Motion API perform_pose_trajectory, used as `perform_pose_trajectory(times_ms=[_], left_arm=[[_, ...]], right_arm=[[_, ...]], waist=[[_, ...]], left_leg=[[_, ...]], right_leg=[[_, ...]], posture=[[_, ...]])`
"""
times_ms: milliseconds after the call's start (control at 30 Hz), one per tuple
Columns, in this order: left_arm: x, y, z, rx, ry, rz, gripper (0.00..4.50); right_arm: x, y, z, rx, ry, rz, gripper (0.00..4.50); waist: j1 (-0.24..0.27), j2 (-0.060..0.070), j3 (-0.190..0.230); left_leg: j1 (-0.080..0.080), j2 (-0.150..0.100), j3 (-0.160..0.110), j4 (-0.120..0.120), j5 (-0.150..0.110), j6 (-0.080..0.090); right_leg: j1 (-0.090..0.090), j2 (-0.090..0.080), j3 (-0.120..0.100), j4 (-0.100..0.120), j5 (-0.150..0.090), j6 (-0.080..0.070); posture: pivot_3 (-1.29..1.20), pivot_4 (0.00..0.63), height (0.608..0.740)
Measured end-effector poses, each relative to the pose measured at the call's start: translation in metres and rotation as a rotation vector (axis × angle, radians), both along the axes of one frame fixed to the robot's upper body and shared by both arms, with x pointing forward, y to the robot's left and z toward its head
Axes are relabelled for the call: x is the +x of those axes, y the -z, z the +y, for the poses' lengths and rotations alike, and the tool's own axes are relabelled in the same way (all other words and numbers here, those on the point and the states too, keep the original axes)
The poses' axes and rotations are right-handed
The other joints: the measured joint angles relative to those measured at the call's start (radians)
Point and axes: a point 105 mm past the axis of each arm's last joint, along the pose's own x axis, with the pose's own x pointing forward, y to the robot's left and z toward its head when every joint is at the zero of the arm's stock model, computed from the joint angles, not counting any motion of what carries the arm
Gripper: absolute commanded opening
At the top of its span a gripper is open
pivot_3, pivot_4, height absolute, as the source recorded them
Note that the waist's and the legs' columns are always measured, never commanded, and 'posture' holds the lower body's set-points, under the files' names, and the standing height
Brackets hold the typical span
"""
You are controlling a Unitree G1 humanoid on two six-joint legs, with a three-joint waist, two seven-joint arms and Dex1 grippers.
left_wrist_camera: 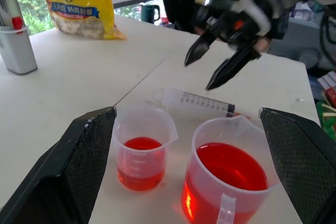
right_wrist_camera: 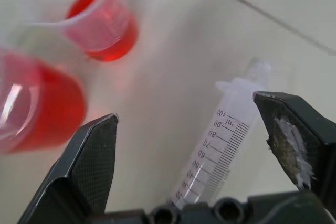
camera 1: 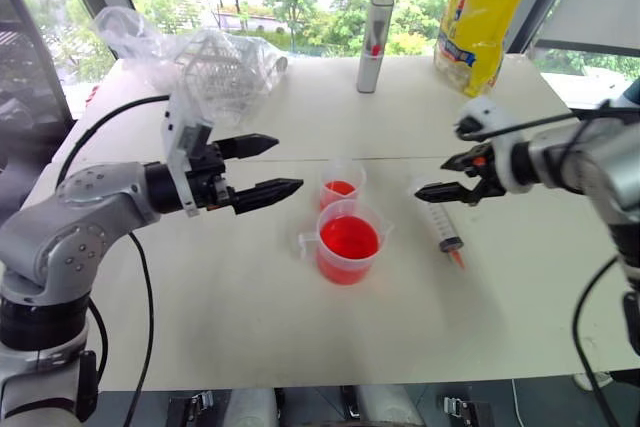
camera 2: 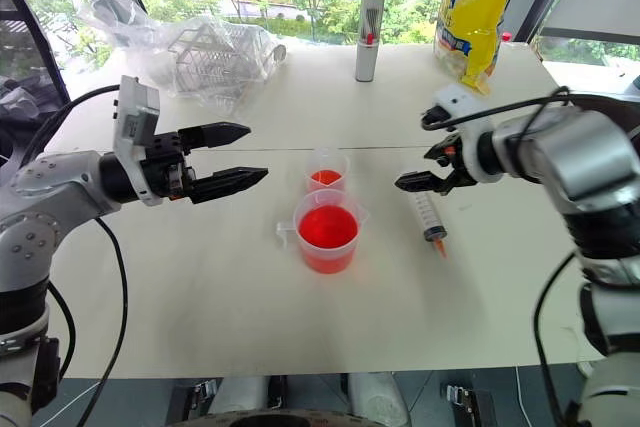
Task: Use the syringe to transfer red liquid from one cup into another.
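My right gripper grips the syringe by the middle of its body (camera 1: 440, 221) next, since the syringe stretches long from plunger end to orange tip (camera 1: 458, 259).
The syringe (camera 1: 441, 222) lies flat on the white table, its orange tip toward the near edge, to the right of the cups. The larger handled beaker (camera 1: 348, 244) holds much red liquid (camera 1: 348, 237). Just behind it stands the smaller cup (camera 1: 341, 185) with a little red liquid. My right gripper (camera 1: 432, 177) hovers open just above the syringe's plunger end, and in the right wrist view the barrel (right_wrist_camera: 220, 150) lies between its spread fingers. My left gripper (camera 1: 283, 165) is open and empty, held level to the left of the cups and pointing at them.
A grey-white tube with a red mark (camera 1: 374, 43) stands at the back centre. A yellow bag (camera 1: 485, 12) stands at the back right. A clear plastic bag over a wire rack (camera 1: 205, 62) lies at the back left. A seam crosses the table (camera 1: 250, 307) behind the cups.
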Motion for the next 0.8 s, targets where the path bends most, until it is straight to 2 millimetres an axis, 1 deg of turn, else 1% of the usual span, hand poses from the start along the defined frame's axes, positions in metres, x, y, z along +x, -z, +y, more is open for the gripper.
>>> perform_pose_trajectory(times_ms=[100,200,333,467,533,567,700,733,800], left_arm=[[0.000,0.001,0.000,-0.001,-0.007,-0.005,4.50],[0.000,0.001,0.000,-0.006,-0.008,-0.005,4.50],[0.000,0.005,0.001,-0.006,-0.026,0.005,4.50],[-0.001,0.005,0.000,-0.003,-0.030,-0.002,4.50],[-0.001,0.005,0.000,-0.003,-0.036,-0.002,4.50],[0.000,0.005,0.000,-0.003,-0.037,-0.002,4.50],[0.000,0.005,0.000,-0.003,-0.038,-0.002,4.50],[0.000,0.005,0.000,-0.003,-0.038,-0.003,4.50],[0.000,0.005,0.000,-0.003,-0.038,-0.003,4.50]], right_arm=[[0.012,0.023,-0.010,-0.041,0.150,0.108,4.49],[0.017,0.034,-0.017,-0.074,0.224,0.162,4.49],[0.020,0.045,-0.022,-0.096,0.267,0.205,4.49],[0.021,0.057,-0.020,-0.118,0.257,0.236,4.49],[0.021,0.059,-0.021,-0.129,0.253,0.241,3.97],[0.021,0.060,-0.020,-0.131,0.249,0.241,3.61],[0.022,0.061,-0.015,-0.128,0.228,0.242,1.57],[0.022,0.061,-0.014,-0.129,0.227,0.241,1.38],[0.023,0.062,-0.014,-0.133,0.226,0.238,1.38]], waist=[[0.003,0.000,0.000],[0.003,0.000,0.000],[0.001,0.000,0.000],[-0.002,0.000,0.000],[-0.001,0.000,0.000],[-0.001,0.000,0.000],[-0.001,0.000,0.000],[-0.001,0.000,-0.001],[-0.002,-0.001,-0.001]], left_leg=[[-0.002,0.000,0.000,0.000,0.000,0.000],[-0.003,-0.001,0.000,0.000,0.000,0.000],[-0.003,-0.001,0.000,0.000,0.000,0.000],[-0.002,-0.001,0.000,0.000,0.000,0.000],[-0.002,-0.001,0.000,0.000,0.000,0.000],[-0.002,-0.001,0.000,0.000,0.000,0.000],[-0.002,-0.001,0.000,0.000,0.000,0.000],[-0.002,-0.001,0.000,0.000,0.000,0.000],[-0.002,-0.001,0.000,0.001,0.000,0.000]], right_leg=[[-0.001,0.000,0.000,0.000,0.000,0.000],[-0.002,-0.001,0.000,0.000,0.000,0.000],[-0.002,0.000,0.000,0.000,0.000,0.000],[-0.002,0.001,0.000,0.000,0.000,0.001],[-0.002,0.001,-0.001,0.001,0.000,0.001],[-0.002,0.001,-0.001,0.001,0.000,0.001],[-0.002,0.001,-0.001,0.001,0.000,0.001],[-0.001,0.001,-0.001,0.001,0.000,0.001],[-0.001,0.000,-0.001,0.001,0.000,0.001]], posture=[[0.00,0.150,0.740],[0.00,0.150,0.740],[0.00,0.150,0.740],[0.00,0.150,0.740],[0.00,0.150,0.740],[0.00,0.150,0.740],[0.00,0.150,0.740],[0.00,0.150,0.740],[0.00,0.150,0.740]])
